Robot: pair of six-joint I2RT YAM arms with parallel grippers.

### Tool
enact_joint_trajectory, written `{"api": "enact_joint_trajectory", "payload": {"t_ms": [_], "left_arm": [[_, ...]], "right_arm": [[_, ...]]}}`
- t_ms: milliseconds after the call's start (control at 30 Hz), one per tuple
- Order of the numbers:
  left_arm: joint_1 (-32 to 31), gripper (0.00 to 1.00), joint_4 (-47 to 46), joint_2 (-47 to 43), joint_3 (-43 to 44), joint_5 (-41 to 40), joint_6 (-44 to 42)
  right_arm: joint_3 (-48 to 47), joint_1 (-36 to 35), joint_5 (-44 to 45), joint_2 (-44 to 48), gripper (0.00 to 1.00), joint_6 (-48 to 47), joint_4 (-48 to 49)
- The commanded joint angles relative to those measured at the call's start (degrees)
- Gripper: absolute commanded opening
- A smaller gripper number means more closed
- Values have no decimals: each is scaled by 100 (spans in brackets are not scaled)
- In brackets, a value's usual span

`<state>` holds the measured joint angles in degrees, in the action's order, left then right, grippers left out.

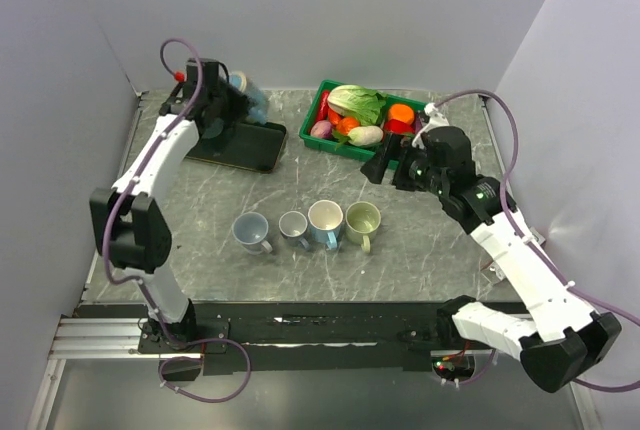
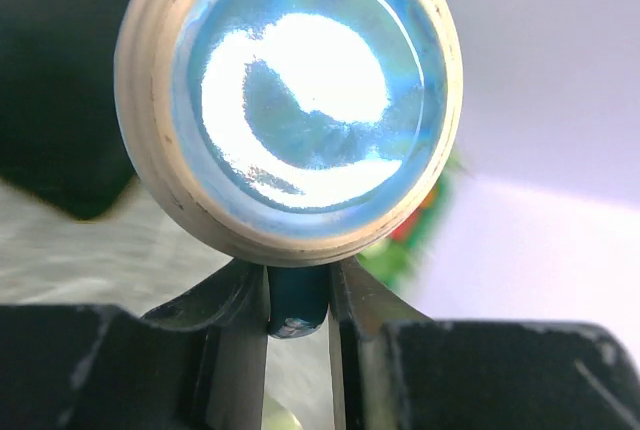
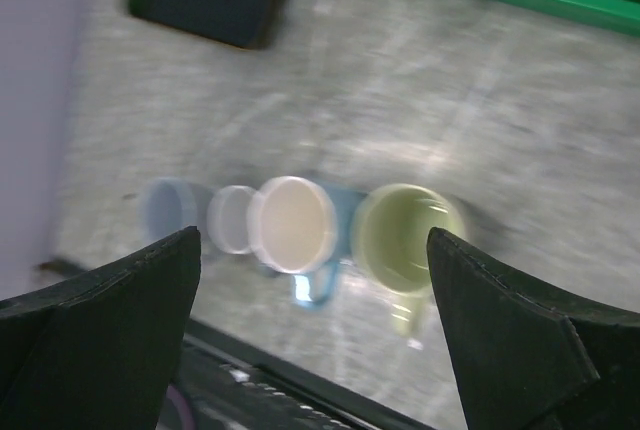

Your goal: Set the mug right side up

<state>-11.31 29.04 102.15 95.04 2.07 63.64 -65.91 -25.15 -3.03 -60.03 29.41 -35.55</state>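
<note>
I should grab the mug's handle next with my right gripper, from opposite my left gripper, to set the mug right side up.
My left gripper (image 1: 230, 102) is shut on the dark blue handle (image 2: 297, 300) of a light blue mug (image 1: 250, 95) and holds it in the air above the black tray (image 1: 245, 147) at the back left. In the left wrist view the mug (image 2: 290, 100) fills the frame, a glossy blue round face ringed in beige turned toward the camera, and my left gripper (image 2: 298, 285) pinches the handle below it. I cannot tell whether that face is the mouth or the base. My right gripper (image 1: 385, 165) is open and empty above the table's middle right.
Several upright mugs stand in a row mid-table: blue-grey (image 1: 250, 231), small grey (image 1: 293, 224), cream-and-blue (image 1: 326, 218), green (image 1: 363, 219); they also show blurred in the right wrist view (image 3: 295, 223). A green basket (image 1: 322, 142) of vegetables stands at the back.
</note>
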Motion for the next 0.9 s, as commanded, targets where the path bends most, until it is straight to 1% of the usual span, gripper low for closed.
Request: {"api": "enact_joint_trajectory", "payload": {"t_ms": [0, 33, 67, 133, 200, 233, 300, 333, 367, 400, 467, 500, 533, 567, 667, 733, 767, 800, 867], "left_arm": [[6, 1, -1829, -714, 41, 1900, -159], [6, 1, -2084, -792, -3, 2512, 33], [15, 1, -2556, -819, -47, 2770, 130], [6, 1, -3033, -915, -126, 3402, 437], [-3, 1, -3342, -968, -48, 3633, 492], [-29, 1, -3395, -1030, -4, 3817, 501], [-47, 1, -3631, -1109, 84, 3967, 588], [-55, 1, -3825, -1196, 67, 4073, 684], [-64, 1, -4027, -1249, 23, 4213, 807], [-64, 1, -4472, -1311, -108, 4301, 1095], [-82, 1, -4897, -1469, -266, 4425, 1422], [-99, 1, -5142, -1505, -415, 4460, 1737], [-125, 1, -5554, -1574, -486, 4504, 1879], [-152, 1, -5749, -1610, -548, 4539, 1985], [-249, 1, -6242, -1724, -698, 4592, 2240], [-336, 1, -6270, -1803, -733, 4610, 2232], [-363, 1, -6305, -1821, -742, 4610, 2215], [-398, 1, -6314, -1847, -724, 4610, 2188], [-495, 1, -6471, -1874, -707, 4636, 2179]], "right_arm": [[-168, 27, -1365, -114, 100, 609, 1468], [-142, 36, -1680, -210, 100, 740, 1646], [-141, 27, -1849, -263, 100, 1003, 1804], [-98, 36, -2253, -403, 100, 1242, 2426], [25, 36, -2369, -465, 100, 1689, 2893], [78, 27, -2526, -518, 100, 1830, 3470], [157, 19, -2597, -588, 100, 2261, 3940], [149, 27, -2641, -711, 100, 2375, 4359], [105, 27, -2720, -781, 100, 2585, 4494], [9, 27, -2764, -869, 100, 2666, 4669], [-88, 10, -2869, -1124, 100, 2955, 5125], [-150, 10, -2888, -1203, 100, 3052, 5294], [-168, 10, -2905, -1343, 100, 3149, 5461], [-177, 18, -2923, -1423, 100, 3333, 5749], [-343, 10, -2949, -1661, 100, 3562, 6085], [-632, 10, -3072, -1792, 100, 3502, 6236], [-782, 1, -3090, -1819, 100, 3249, 6175], [-1088, 1, -3064, -1854, 100, 3107, 6026], [-1336, 1, -3046, -1916, 99, 2931, 5831]]}}
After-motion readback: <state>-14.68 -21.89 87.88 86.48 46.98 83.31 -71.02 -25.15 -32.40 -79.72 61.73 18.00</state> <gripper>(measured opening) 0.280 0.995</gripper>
